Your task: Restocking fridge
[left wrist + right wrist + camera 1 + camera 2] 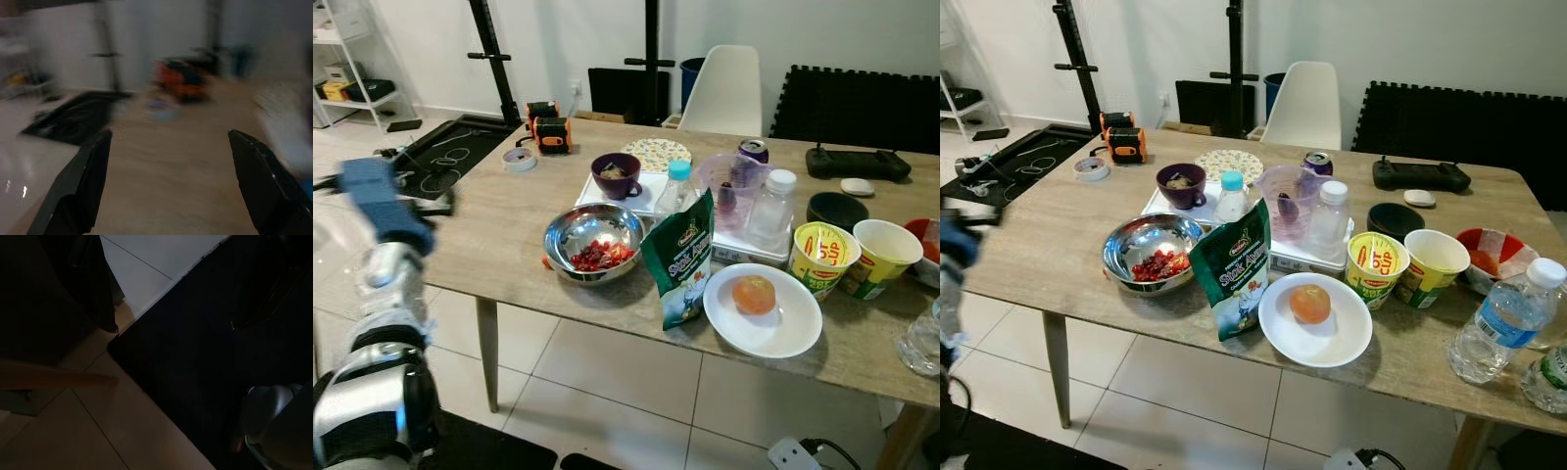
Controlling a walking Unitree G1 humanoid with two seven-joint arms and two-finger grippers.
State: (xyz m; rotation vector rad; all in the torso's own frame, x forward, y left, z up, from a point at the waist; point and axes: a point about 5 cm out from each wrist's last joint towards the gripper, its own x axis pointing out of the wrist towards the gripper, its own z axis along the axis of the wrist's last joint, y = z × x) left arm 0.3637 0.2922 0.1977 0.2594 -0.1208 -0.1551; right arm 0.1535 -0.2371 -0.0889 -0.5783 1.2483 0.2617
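Note:
My left gripper should next grab the bowl by its thin rim (610, 277), as the steel bowl's round body is too wide for the fingers.
A wooden table (499, 230) carries the food. A green snack bag (680, 264) stands at the front, between a steel bowl of red-wrapped candies (594, 240) and a white plate (783, 333) holding an orange fruit (754, 294). Behind them are two small bottles (677, 191) (771, 208), a pink jug (732, 186), a purple mug (616, 174), a soda can (753, 150) and two noodle cups (822, 257) (879, 257). A water bottle (1503, 323) stands at the right end. My left arm (382, 235) is raised, blurred, off the table's left end; the left gripper (169, 132) is open over bare tabletop. The right wrist view is dark.
A white chair (724, 88) and black stands are behind the table. A tape roll (520, 159), an orange-black tool (548, 132) and a black controller (857, 162) lie on the far side. The near left part of the tabletop is bare. Tiled floor (1185, 392) lies below.

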